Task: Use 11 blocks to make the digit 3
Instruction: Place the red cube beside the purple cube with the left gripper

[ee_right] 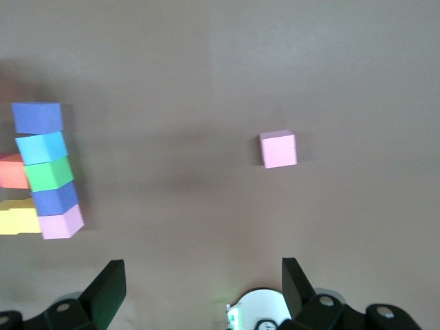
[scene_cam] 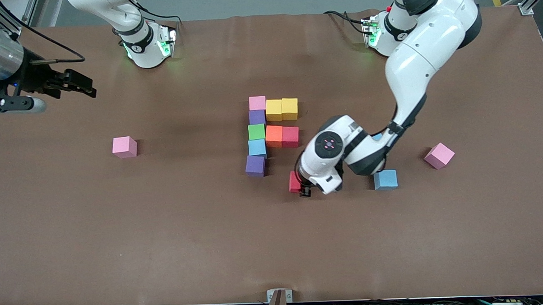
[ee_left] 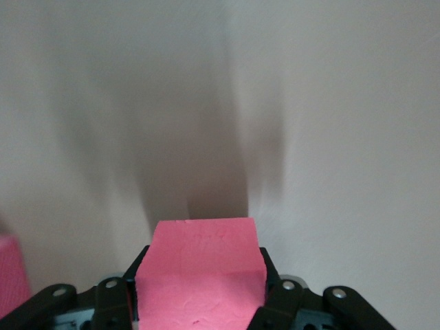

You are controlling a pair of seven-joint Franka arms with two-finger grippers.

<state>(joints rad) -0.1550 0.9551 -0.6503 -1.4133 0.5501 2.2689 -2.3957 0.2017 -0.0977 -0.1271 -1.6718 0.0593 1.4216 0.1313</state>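
Observation:
The red block (ee_left: 201, 275) hangs short of the spot beside the purple block, so it's too early to let go. My left gripper should move it about 8 cm toward the purple block and lower it about 2 cm, and keep hold of it until then.
Nine blocks stand joined near the table's middle. A spine runs pink (scene_cam: 257, 103), purple (scene_cam: 256, 117), green (scene_cam: 256, 132), light blue (scene_cam: 257, 148), purple (scene_cam: 255, 166). Two yellow blocks (scene_cam: 281, 109) extend from the pink one, and orange (scene_cam: 274, 135) and red (scene_cam: 290, 136) extend from the green one. My left gripper (scene_cam: 300, 186) is low over the table, nearer the camera than that red block, shut on another red block (scene_cam: 294, 182) (ee_left: 199, 271). My right gripper (scene_cam: 77, 85) (ee_right: 203, 289) waits open, up at the right arm's end.
Loose blocks lie on the brown table: a pink one (scene_cam: 125, 146) (ee_right: 278, 149) toward the right arm's end, a light blue one (scene_cam: 385, 179) and a tilted pink one (scene_cam: 439, 155) toward the left arm's end. The left arm hangs over a further bit of light blue (scene_cam: 377, 136).

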